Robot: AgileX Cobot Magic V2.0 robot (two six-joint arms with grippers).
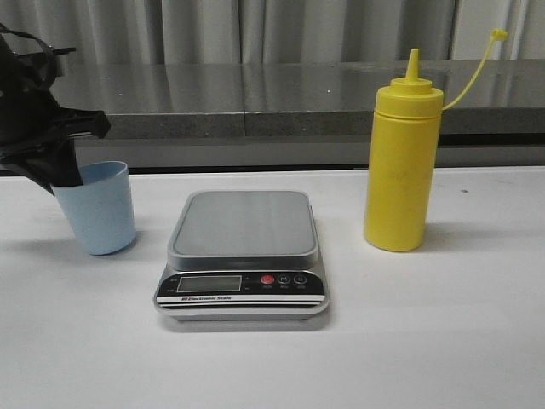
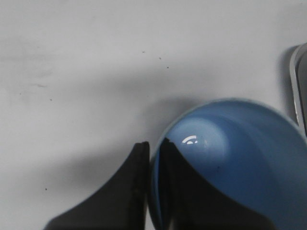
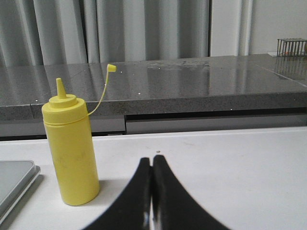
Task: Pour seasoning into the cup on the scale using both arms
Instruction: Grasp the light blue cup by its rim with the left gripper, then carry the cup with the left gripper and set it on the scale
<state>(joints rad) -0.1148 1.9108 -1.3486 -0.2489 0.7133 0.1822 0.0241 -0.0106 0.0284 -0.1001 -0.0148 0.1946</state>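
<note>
The cup's base [image 1: 106, 247] rests on the tabletop, short of the scale's platform [image 1: 243, 223], so it's too early to let go. My left gripper should keep the cup and move it about 16 cm across, onto the scale, and about 5 cm up before it opens.
The pale blue cup [image 1: 95, 209] is held tilted at the white table, left of the scale [image 1: 243, 223]. My left gripper [image 1: 65, 175] is shut on the cup's left rim. In the left wrist view one finger [image 2: 136, 187] is outside the wall and the other is inside the cup [image 2: 240, 158]. The scale's platform is bare. The yellow seasoning bottle [image 1: 402, 166] stands upright to the right of the scale, with its cap strap hanging open. The right gripper [image 3: 152, 160] is shut on nothing, raised well over the table and apart from the seasoning bottle [image 3: 72, 153]. It is out of the front view.
A grey stone counter [image 1: 255, 98] with curtains behind it runs along the table's far edge. A corner of the scale [image 3: 14, 179] shows beside the bottle in the right wrist view, and its edge [image 2: 298, 86] lies near the cup in the left wrist view.
</note>
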